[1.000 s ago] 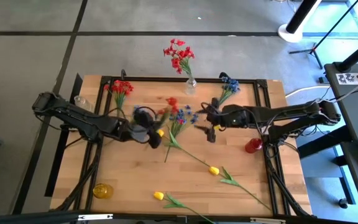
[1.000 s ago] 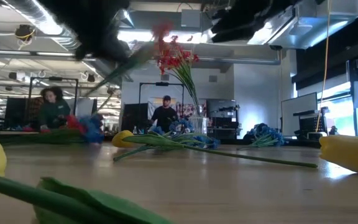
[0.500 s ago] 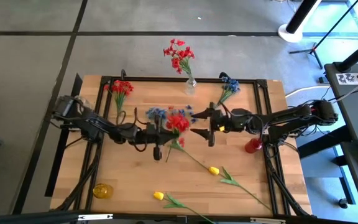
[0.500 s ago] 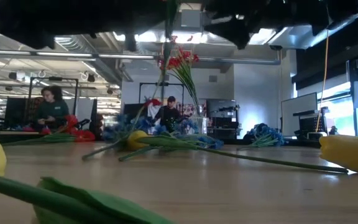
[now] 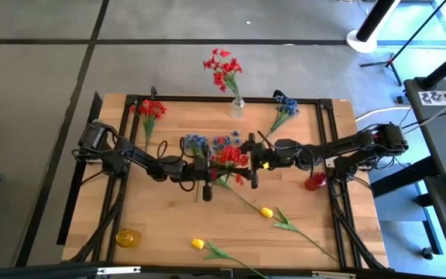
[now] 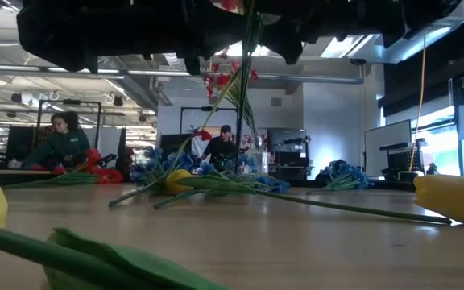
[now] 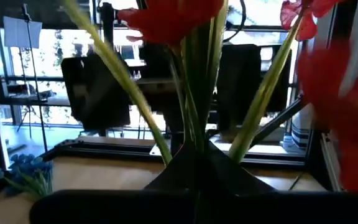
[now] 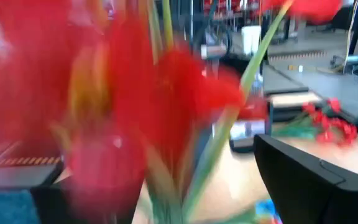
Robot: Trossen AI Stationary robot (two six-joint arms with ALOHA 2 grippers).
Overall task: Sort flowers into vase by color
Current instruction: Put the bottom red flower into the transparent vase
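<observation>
My right gripper closes on the red flowers now, since the green stems run down within the fingers' reach, just beneath the red blooms.
My left gripper (image 5: 215, 163) is at the table's middle, shut on a bunch of red flowers (image 5: 231, 155). In the left wrist view the green stems (image 7: 194, 118) rise from between the fingers and the blooms (image 7: 166, 15) are on top. My right gripper (image 5: 248, 160) is open and faces the bunch from the right. Its fingers (image 7: 95, 90) stand on either side of the stems; I cannot tell whether they touch. Red blooms (image 8: 135, 106) fill the right wrist view. A clear vase (image 5: 237, 107) at the far edge holds more red flowers (image 5: 223, 68). My left gripper pinches the red bunch's stems (image 7: 194, 146) between its two fingers. It comes in level from the table's left, with the fingers across the stems. The bunch is lifted clear and stands roughly upright, blooms up, with the stem end (image 6: 242, 121) hanging below.
Blue flowers (image 5: 196, 142) and a long-stemmed flower lie under the grippers. A red bunch (image 5: 149, 110) is far left and a blue bunch (image 5: 285, 105) far right. Yellow tulips (image 5: 266, 211) (image 5: 197, 243) lie near. A yellow cup (image 5: 128, 236) and a red vase (image 5: 314, 181) stand on the table.
My left gripper has carried the red bunch toward the table's right and swung it from slanting to upright. My right gripper has moved left toward the bunch, and the two grippers now face each other closely.
</observation>
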